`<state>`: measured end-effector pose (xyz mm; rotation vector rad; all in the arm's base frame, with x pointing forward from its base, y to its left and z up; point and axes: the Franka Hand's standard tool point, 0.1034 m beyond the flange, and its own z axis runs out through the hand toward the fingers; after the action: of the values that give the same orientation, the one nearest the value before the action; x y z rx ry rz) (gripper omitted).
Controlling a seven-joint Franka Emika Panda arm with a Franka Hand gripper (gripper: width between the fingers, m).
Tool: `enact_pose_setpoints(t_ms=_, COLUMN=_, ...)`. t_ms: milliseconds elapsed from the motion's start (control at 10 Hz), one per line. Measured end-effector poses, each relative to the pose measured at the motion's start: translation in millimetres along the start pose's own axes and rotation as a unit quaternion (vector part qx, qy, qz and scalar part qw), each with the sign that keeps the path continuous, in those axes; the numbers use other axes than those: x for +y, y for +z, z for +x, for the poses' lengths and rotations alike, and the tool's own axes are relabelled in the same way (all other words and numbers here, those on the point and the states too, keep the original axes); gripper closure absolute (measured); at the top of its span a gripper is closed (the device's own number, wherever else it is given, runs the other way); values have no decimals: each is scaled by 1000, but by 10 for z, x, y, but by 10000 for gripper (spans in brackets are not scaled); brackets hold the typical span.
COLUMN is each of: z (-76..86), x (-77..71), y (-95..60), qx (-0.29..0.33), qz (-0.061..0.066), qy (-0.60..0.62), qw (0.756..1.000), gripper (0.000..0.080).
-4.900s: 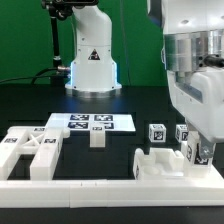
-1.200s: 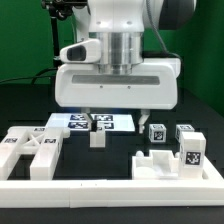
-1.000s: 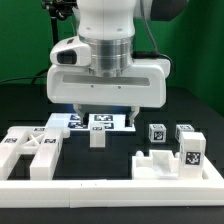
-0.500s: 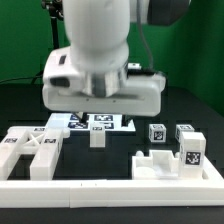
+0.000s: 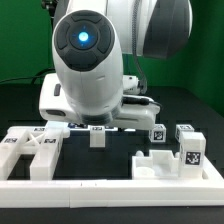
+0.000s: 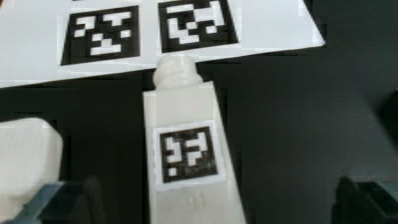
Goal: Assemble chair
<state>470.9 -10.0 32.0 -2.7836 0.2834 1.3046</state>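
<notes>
The robot's gripper will next grab the white chair leg by its tagged body [image 5: 97, 137] [image 6: 192, 180], so that the leg's rounded end stays free to join the chair.
In the wrist view a long white chair leg [image 6: 183, 140] with a square tag lies just below the marker board [image 6: 151, 35]. My gripper [image 6: 214, 205] is open above the leg. One dark fingertip [image 6: 54, 200] is on one side of it and the other on the far side, both apart from it. In the exterior view the leg [image 5: 97, 138] stands out under my arm's large white wrist [image 5: 95, 75], which hides the fingers. A notched chair piece [image 5: 30, 152] lies at the exterior view's left. A blocky tagged piece [image 5: 172, 160] lies at the right.
Two small tagged cubes [image 5: 157, 132] [image 5: 185, 131] stand behind the right piece. The long white L-shaped border rail [image 5: 110, 186] runs along the front. A white part's corner [image 6: 25, 150] lies beside the leg in the wrist view.
My arm has swung from the exterior view's right to the centre over the leg. The wrist has turned and come toward the camera, now hiding the marker board's middle. The white parts at the front right have shifted a little; the other parts have not moved.
</notes>
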Motion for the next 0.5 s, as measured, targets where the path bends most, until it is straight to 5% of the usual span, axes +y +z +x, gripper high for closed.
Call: enact_pose_setpoints(t_ms=500, z=76, x=56, y=308, qx=-50, qz=-7, qy=22, qw=998, gripper=151)
